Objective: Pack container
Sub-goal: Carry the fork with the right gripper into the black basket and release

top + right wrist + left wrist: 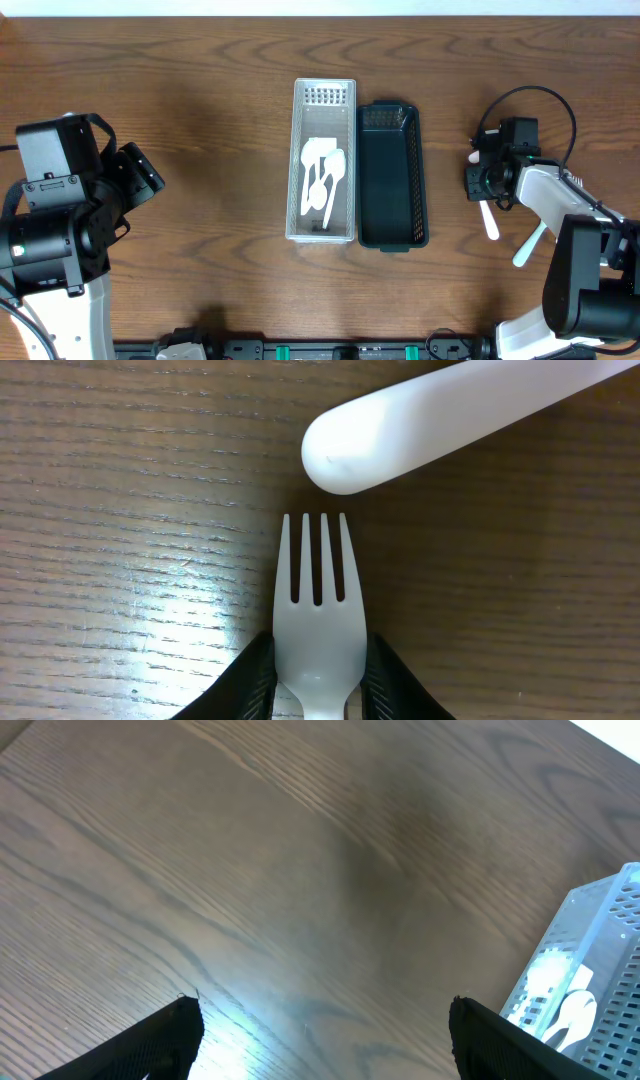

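Note:
The fork would come up with my right gripper if I lifted it now, because my right gripper's fingers are closed on the fork's head below the tines.
A clear plastic container (325, 93) at the table's middle holds white plastic spoons (322, 175). A dark green container (420, 180) stands empty against its right side. My right gripper (487, 195) is to the right of both and is shut on a white plastic fork (489, 220). In the right wrist view the fork (318, 600) sits between the fingers (318, 680) with its tines pointing away, low over the wood. My left gripper (145, 175) is at the far left, open and empty (325, 1025).
Another white utensil (530, 245) lies on the table just right of the fork; its rounded handle end (450, 420) lies close beyond the tines. The clear container's corner (600, 950) shows at the right edge of the left wrist view.

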Available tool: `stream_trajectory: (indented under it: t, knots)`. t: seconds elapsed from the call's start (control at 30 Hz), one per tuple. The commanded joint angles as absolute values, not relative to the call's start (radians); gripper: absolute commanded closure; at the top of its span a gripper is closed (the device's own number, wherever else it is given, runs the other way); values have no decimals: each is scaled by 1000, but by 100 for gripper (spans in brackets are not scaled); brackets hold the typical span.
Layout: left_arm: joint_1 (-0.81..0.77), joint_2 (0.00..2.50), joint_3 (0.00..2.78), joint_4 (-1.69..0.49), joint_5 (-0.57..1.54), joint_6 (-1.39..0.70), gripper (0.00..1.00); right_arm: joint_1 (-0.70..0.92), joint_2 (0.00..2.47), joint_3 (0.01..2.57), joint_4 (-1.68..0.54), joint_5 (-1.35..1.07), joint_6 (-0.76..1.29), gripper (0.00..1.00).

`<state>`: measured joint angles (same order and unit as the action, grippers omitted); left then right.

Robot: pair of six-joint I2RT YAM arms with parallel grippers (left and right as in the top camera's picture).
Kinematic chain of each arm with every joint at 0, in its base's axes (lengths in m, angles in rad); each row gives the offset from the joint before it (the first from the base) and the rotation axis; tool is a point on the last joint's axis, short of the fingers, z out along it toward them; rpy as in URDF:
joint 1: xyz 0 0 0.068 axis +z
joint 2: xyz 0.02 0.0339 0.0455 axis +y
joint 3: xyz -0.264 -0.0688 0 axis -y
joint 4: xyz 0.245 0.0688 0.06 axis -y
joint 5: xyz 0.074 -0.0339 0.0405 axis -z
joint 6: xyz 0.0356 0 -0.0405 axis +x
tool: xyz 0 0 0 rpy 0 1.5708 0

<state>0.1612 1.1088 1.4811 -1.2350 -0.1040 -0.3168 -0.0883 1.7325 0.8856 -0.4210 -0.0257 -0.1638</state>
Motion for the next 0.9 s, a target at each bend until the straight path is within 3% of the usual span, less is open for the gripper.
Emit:
stream_trajectory:
  t: [0.0, 0.2, 0.47, 0.7, 0.87]
  knots:
    - [165, 1103, 1477, -1242, -97, -308, 19, -84, 1765, 873, -422, 18, -111, 99]
    - [165, 1103, 1477, -1247, -97, -308, 17, -23, 1648, 951, -538, 18, -16, 99]
    - [165, 1103, 1477, -1250, -97, -308, 15, 210, 1423, 1234, -748, 18, 176, 99]
    - [165, 1103, 1477, -1253, -97, -308, 15, 383, 1458, 1320, -775, 71, 419, 99]
    - [165, 1103, 1477, -1253, -97, -308, 15, 435, 1583, 1320, -777, 128, 483, 99]
